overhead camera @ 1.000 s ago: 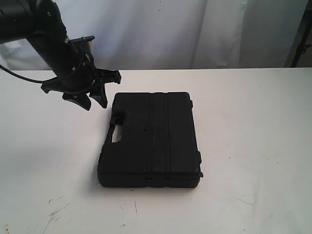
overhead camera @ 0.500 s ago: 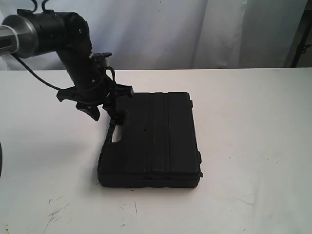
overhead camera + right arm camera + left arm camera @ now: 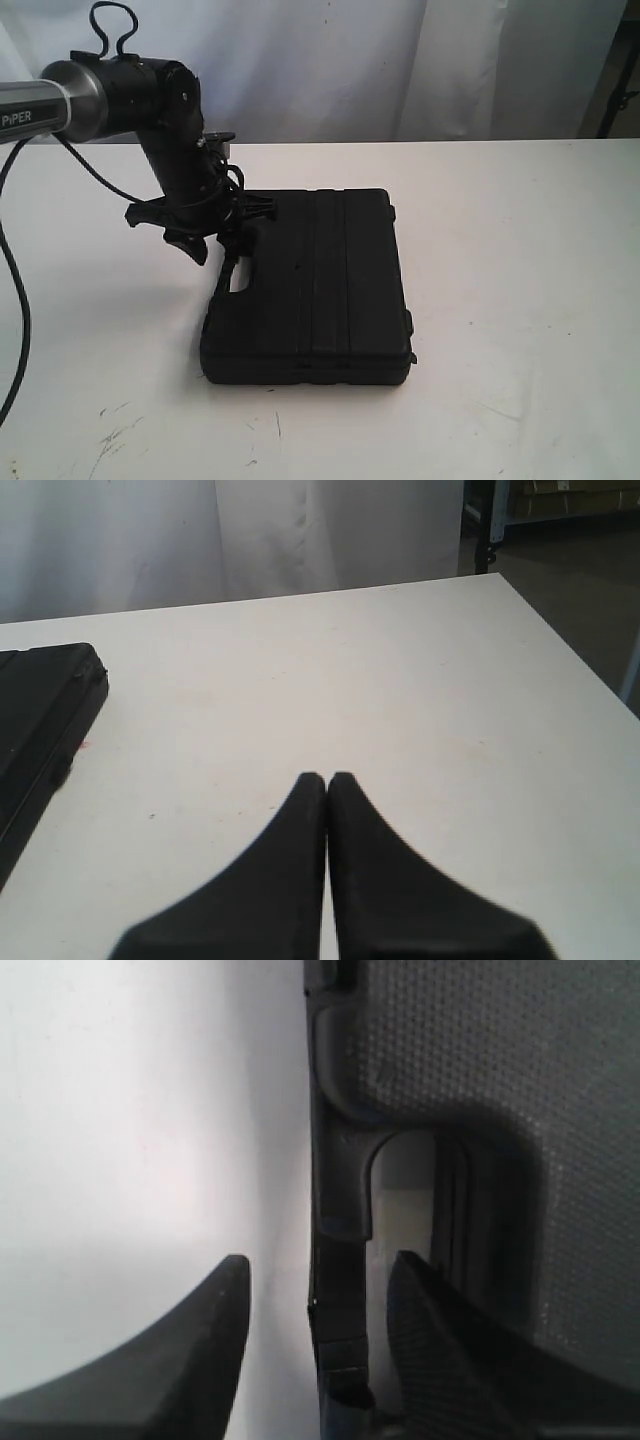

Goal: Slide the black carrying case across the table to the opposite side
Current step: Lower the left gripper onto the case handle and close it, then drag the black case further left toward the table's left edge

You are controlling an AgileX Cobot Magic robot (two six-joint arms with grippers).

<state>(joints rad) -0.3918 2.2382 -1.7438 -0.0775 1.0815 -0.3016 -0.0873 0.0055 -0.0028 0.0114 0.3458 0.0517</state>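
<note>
I need to grab the case (image 3: 320,285) by its handle bar (image 3: 228,271) with my left gripper next, so that I can slide the case across the table.
The black carrying case (image 3: 320,285) lies flat on the white table (image 3: 520,250), with its handle (image 3: 228,270) on the left side. My left gripper (image 3: 218,245) is down at that handle and open. In the left wrist view the handle bar (image 3: 338,1260) runs between the fingers of the left gripper (image 3: 318,1260), with a gap on each side: one finger over bare table, the other in the handle cut-out beside the case's textured lid (image 3: 500,1060). My right gripper (image 3: 327,777) is shut on nothing, over bare table (image 3: 350,660). A corner of the case (image 3: 40,700) shows in the right wrist view.
White curtains hang behind the table's far edge. Dark scuffs (image 3: 115,430) mark the front left of the tabletop. The left arm's cable (image 3: 15,300) hangs at the far left. A dark stand (image 3: 615,100) is at the back right, behind the table's far edge.
My left arm has swung right and down from beside the case's far-left corner, and its fingers now straddle the handle. The case has not moved.
</note>
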